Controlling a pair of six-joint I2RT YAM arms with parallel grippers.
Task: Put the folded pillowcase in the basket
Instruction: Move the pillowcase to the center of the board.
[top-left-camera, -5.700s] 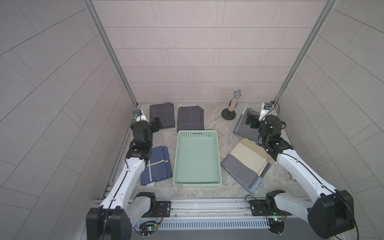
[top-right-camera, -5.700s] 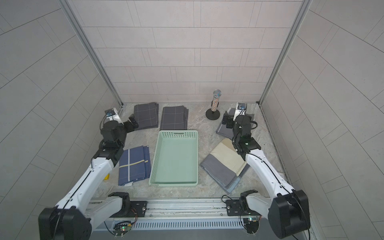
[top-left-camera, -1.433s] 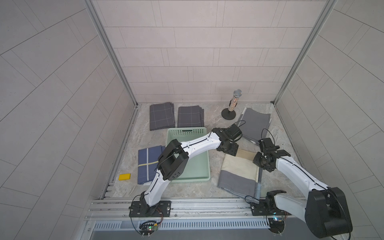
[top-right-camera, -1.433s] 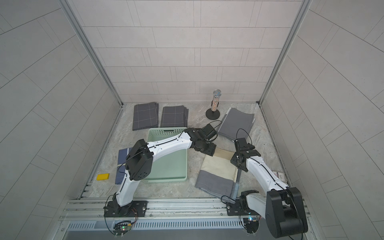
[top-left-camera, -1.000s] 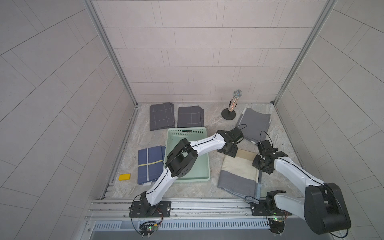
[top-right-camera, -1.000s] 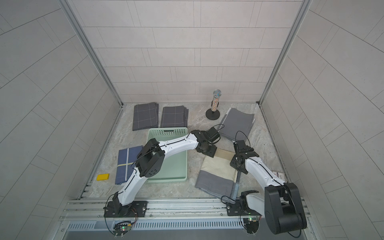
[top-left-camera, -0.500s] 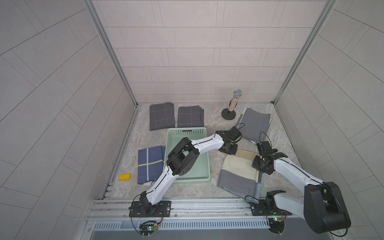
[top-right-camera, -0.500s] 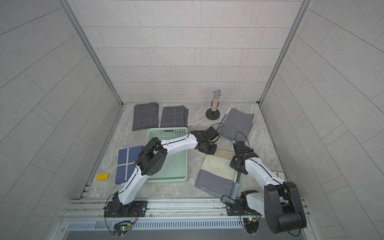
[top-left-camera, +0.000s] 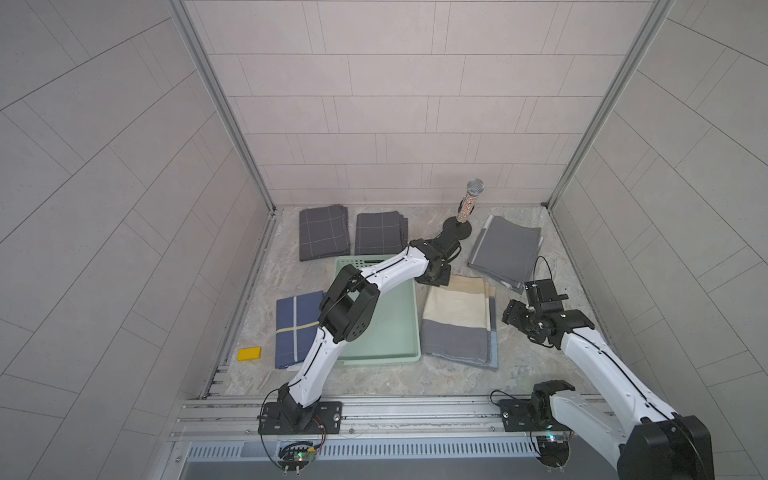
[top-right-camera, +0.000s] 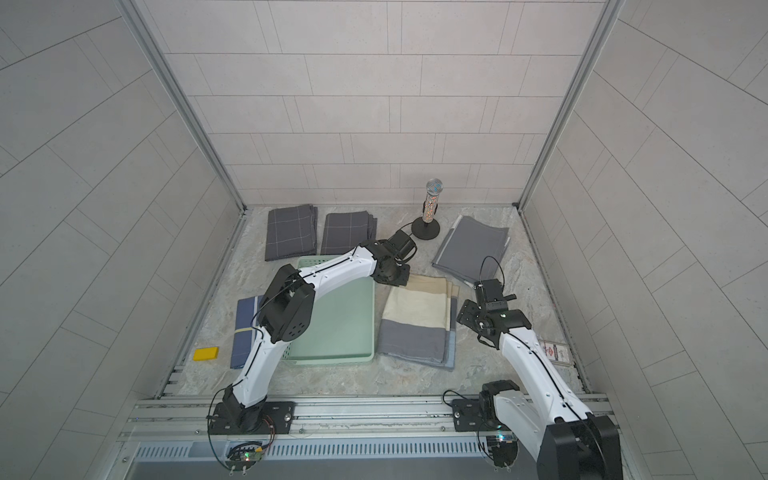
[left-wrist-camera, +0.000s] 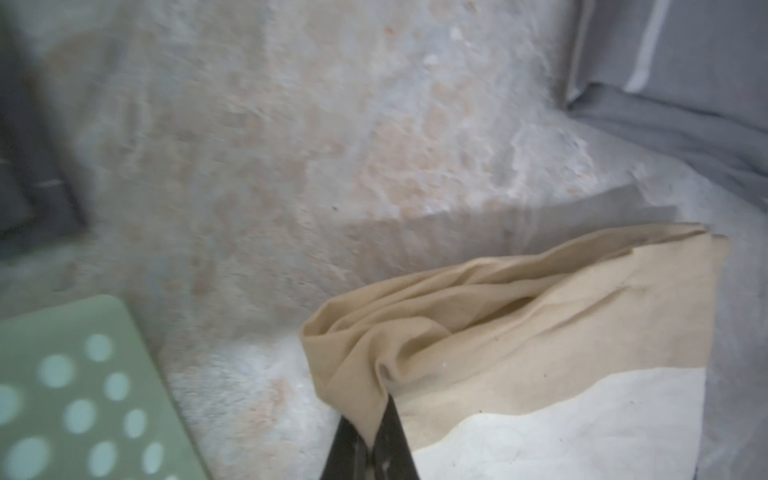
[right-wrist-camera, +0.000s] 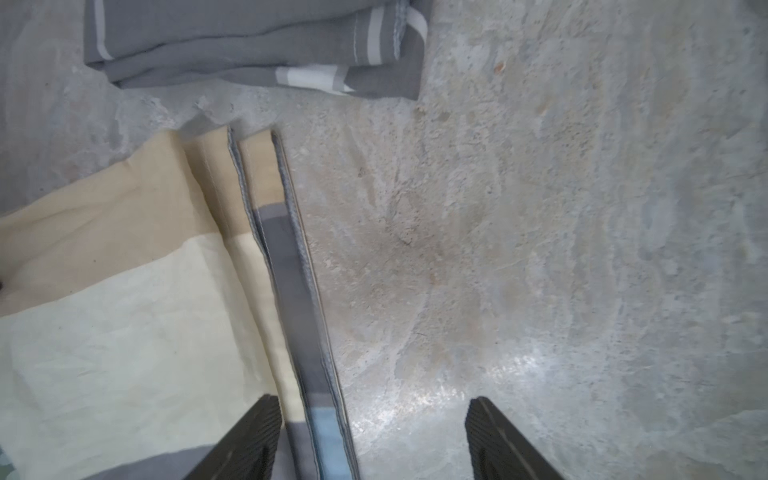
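The right gripper grabs the pillowcase's grey hemmed corner (top-left-camera: 485, 360) next, diagonally opposite my left gripper's tan corner, to lay it folded in the basket (top-left-camera: 382, 360).
The folded pillowcase (top-left-camera: 457, 320) (top-right-camera: 417, 320), striped tan, cream and grey, lies flat on the table just right of the mint-green basket (top-left-camera: 382, 360) (top-right-camera: 332, 355). My left gripper (top-left-camera: 434, 278) (top-right-camera: 392, 277) reaches over the basket's far end. In the left wrist view it (left-wrist-camera: 372, 419) is shut on the pillowcase's (left-wrist-camera: 540, 332) puckered tan corner. My right gripper (top-left-camera: 513, 313) (top-right-camera: 465, 316) hovers at the pillowcase's right edge. The right wrist view shows it (right-wrist-camera: 376, 405) open, one finger over the cloth's (right-wrist-camera: 104, 332) hem, the other over bare table.
Two dark checked folded cloths (top-left-camera: 324, 237) (top-left-camera: 380, 232) lie at the back. A grey folded cloth (top-left-camera: 505, 251) sits at back right beside a microphone on a stand (top-left-camera: 467, 208). A blue folded cloth (top-left-camera: 297, 328) and a yellow block (top-left-camera: 249, 353) lie left of the basket.
My left gripper has shut on the pillowcase's far corner. My right gripper has opened, let go of the right edge and drawn back a little to the right.
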